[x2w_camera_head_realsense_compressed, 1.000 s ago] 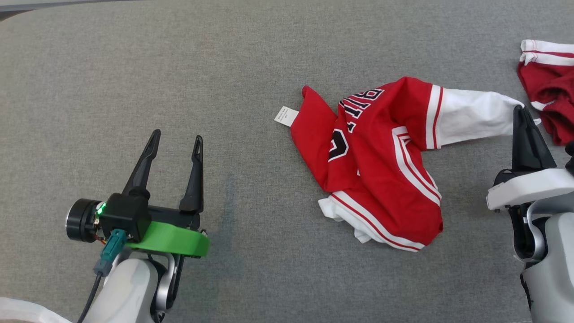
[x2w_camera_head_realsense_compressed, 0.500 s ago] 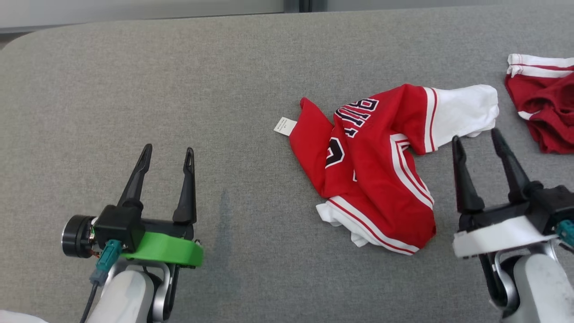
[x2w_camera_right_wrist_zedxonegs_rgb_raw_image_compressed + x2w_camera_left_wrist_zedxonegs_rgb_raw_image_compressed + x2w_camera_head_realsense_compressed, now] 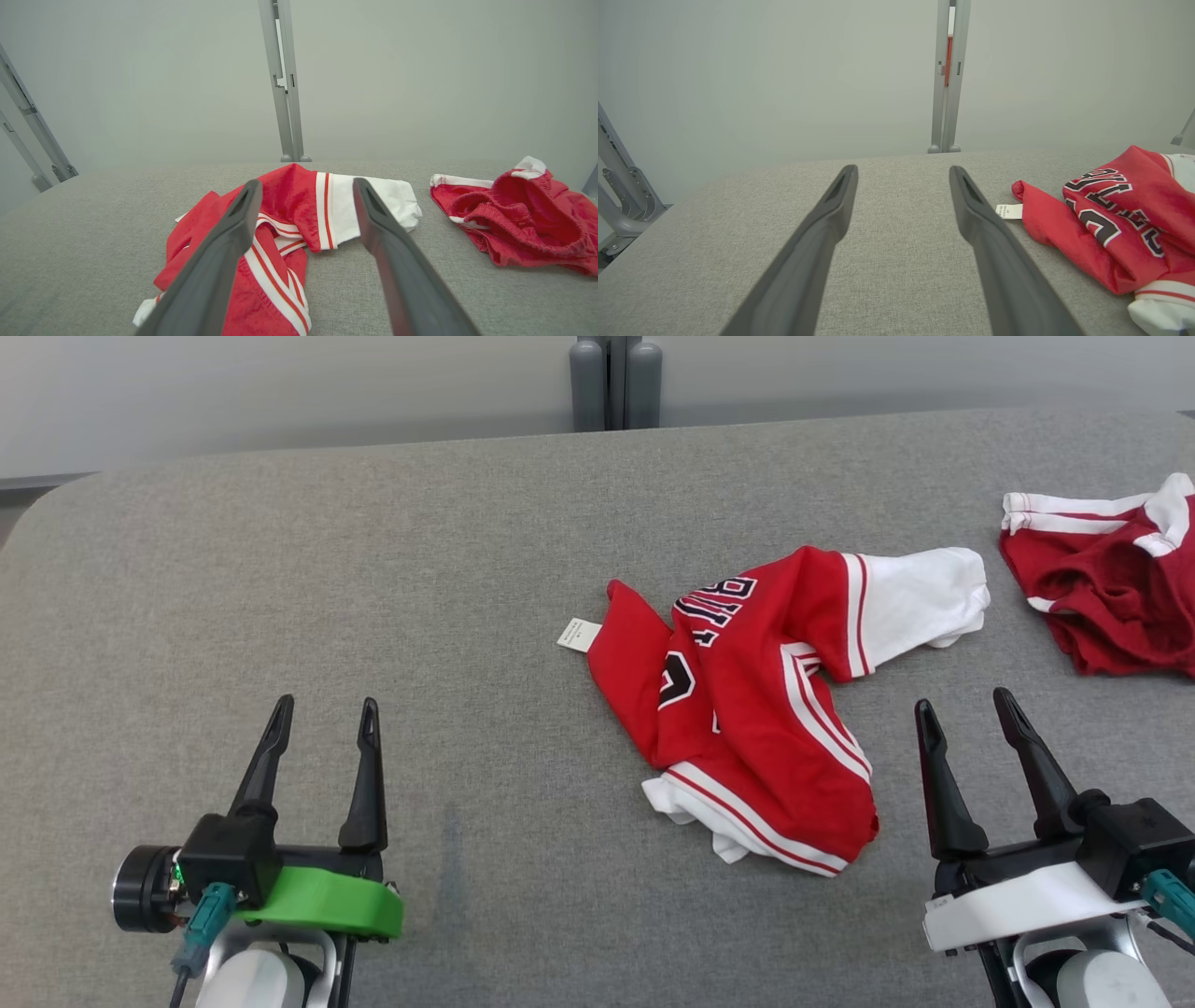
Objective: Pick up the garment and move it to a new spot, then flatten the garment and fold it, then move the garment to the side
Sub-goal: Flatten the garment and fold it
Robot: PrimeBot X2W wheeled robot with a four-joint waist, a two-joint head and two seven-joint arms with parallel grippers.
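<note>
I need to pick up the jersey and spread it for folding, so I should grab it by its white fabric end (image 3: 941, 588) (image 3: 398, 204) with my right gripper next.
The garment (image 3: 756, 709) is a red jersey with white sleeves, white stripes and dark lettering, lying crumpled on the grey table, a little right of the middle. A small white tag (image 3: 579, 634) sticks out at its left edge. My right gripper (image 3: 964, 709) stands open at the lower right, just right of the jersey and below its white sleeve (image 3: 920, 602), holding nothing. My left gripper (image 3: 323, 711) is open at the lower left, well apart from the cloth. The jersey (image 3: 280, 233) lies ahead of the right wrist fingers, and the jersey (image 3: 1111, 224) lies right of the left ones.
A second red garment (image 3: 1111, 588) with white trim lies bunched at the far right edge of the table, also in the right wrist view (image 3: 518, 219). A grey post (image 3: 616, 383) stands behind the table's far edge. Bare grey tabletop (image 3: 327, 569) spreads across the left half.
My right gripper has let go of the white sleeve, opened and drawn back toward me. The sleeve has settled on the table. The head camera has tilted up, shifting the whole picture downward.
</note>
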